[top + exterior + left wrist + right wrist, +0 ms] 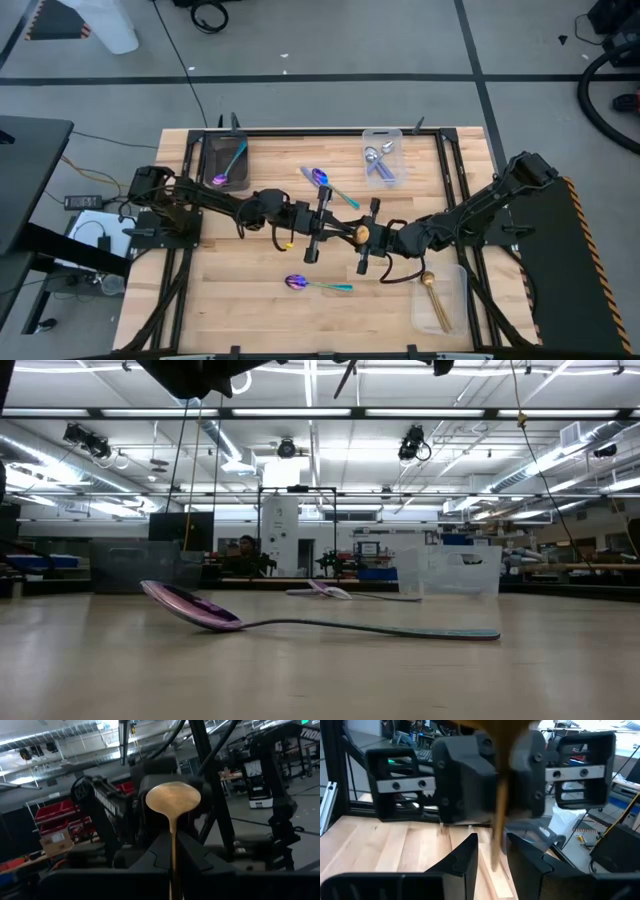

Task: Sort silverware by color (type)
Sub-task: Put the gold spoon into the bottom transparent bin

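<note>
I need to grab the gold spoon by its handle (499, 826) with my right gripper next, to put it in the clear bin with the gold spoons.
My left gripper (335, 229) and right gripper (352, 233) face each other tip to tip above the middle of the table. Between them is an all-gold spoon (350, 232). The left gripper (173, 847) is shut on it. The right gripper (492, 845) is open, with a finger on either side of the spoon's handle (497, 827); whether they touch it I cannot tell. Two purple-bowled, teal-handled spoons lie flat on the table, one near the far side (330, 184) and one near the front (315, 285) (300, 622). My left gripper pinches the gold spoon's handle (173, 855) between its two fingers, coming level from the table's left, fingers along the handle. The spoon is lifted clear of the table. Its bowl (172, 797) sticks out past the fingertips toward the right gripper.
A dark tray (212, 160) at the far left holds a purple-and-teal spoon. A clear bin (368, 138) at the far side holds silver-bowled spoons. Another clear bin (455, 300) at the near right holds several gold spoons (432, 297). Bare wood lies at the near left.
</note>
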You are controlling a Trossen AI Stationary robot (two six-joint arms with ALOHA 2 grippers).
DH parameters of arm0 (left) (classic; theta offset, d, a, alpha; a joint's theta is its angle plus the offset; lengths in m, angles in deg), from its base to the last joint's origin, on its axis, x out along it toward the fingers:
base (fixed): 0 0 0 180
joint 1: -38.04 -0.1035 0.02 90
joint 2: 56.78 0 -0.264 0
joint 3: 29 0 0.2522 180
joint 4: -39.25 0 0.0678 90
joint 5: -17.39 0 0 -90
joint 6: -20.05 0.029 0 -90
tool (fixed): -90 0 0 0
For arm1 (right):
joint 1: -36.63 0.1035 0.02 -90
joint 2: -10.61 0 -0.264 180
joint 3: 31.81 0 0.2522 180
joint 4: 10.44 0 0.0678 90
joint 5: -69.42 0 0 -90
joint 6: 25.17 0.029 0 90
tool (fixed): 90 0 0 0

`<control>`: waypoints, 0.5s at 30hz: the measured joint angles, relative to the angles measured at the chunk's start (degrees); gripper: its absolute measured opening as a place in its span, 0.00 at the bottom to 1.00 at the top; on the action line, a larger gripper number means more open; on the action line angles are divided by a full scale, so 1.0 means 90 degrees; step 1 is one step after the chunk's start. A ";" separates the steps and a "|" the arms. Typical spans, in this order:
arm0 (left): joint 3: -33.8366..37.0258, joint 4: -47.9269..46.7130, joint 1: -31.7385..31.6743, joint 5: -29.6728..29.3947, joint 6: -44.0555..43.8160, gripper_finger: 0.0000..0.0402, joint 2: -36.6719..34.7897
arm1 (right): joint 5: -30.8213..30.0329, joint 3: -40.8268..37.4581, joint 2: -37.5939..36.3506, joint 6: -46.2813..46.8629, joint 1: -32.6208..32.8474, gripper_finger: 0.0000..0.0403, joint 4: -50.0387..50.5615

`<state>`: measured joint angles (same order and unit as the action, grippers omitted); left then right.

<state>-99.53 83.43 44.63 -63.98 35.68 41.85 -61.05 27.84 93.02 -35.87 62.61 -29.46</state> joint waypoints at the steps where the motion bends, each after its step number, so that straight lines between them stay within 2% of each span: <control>1: 0.0000 -0.0014 -0.0004 0.0005 -0.0002 0.05 0.0004 | 0.0002 0.0000 0.0000 0.0002 0.0000 0.27 -0.0004; 8: 0.0000 -0.0100 -0.0036 0.0004 0.0007 0.05 0.0001 | 0.0008 -0.0002 0.0000 0.0002 0.0000 0.20 -0.0004; 15: -0.0002 -0.0259 -0.0045 -0.0002 0.0004 0.07 -0.0016 | -0.0019 -0.0006 0.0000 0.0124 0.0002 0.06 0.0029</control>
<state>-99.55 81.09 44.22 -64.00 35.71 41.71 -61.21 27.78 93.02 -34.76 62.63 -29.20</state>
